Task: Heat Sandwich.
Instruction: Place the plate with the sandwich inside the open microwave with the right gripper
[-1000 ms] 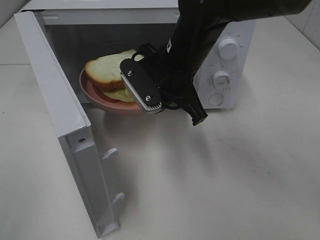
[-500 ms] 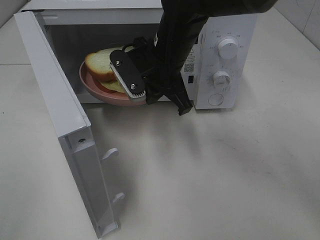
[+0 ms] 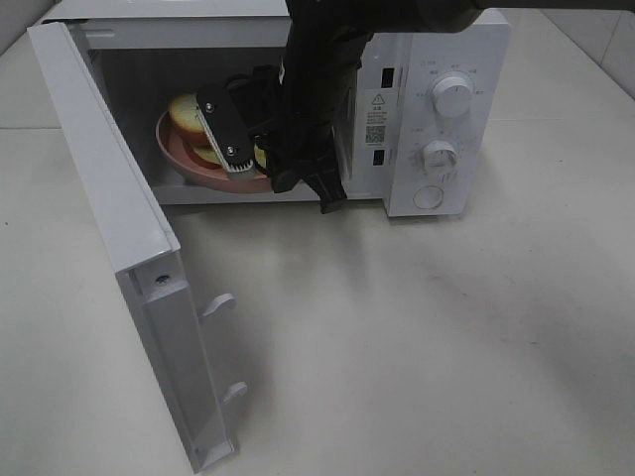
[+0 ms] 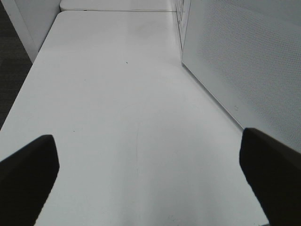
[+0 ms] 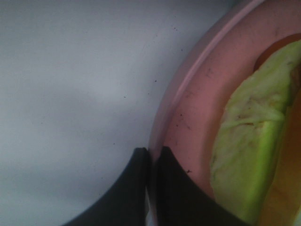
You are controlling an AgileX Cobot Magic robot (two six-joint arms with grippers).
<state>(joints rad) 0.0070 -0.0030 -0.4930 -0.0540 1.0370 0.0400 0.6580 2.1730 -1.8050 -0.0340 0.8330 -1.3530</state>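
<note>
My right gripper should shift the plate deeper inside before releasing it: the pink plate's front rim [image 3: 216, 182] overlaps the microwave's front sill [image 3: 194, 195].
The sandwich [image 3: 184, 109] lies on a round pink plate [image 3: 175, 151] inside the open microwave [image 3: 437, 94]; the arm hides most of it. My right gripper [image 3: 238, 149] reaches into the cavity from the front. In the right wrist view the right gripper [image 5: 151, 153] is shut on the pink plate's rim [image 5: 188, 94], with green lettuce [image 5: 244, 150] of the sandwich just beyond. My left gripper [image 4: 148, 146] is open over bare table with nothing between its fingers; it is out of the exterior high view.
The microwave door [image 3: 109, 198] is swung wide open toward the front left. Its perforated panel [image 4: 244, 61] stands close beside the left gripper. Two dials [image 3: 453, 94] sit on the microwave's right panel. White table [image 3: 417, 337] stretches in front.
The right arm has carried the plate and sandwich back and to the left, deeper into the microwave cavity. The door has stayed in place.
</note>
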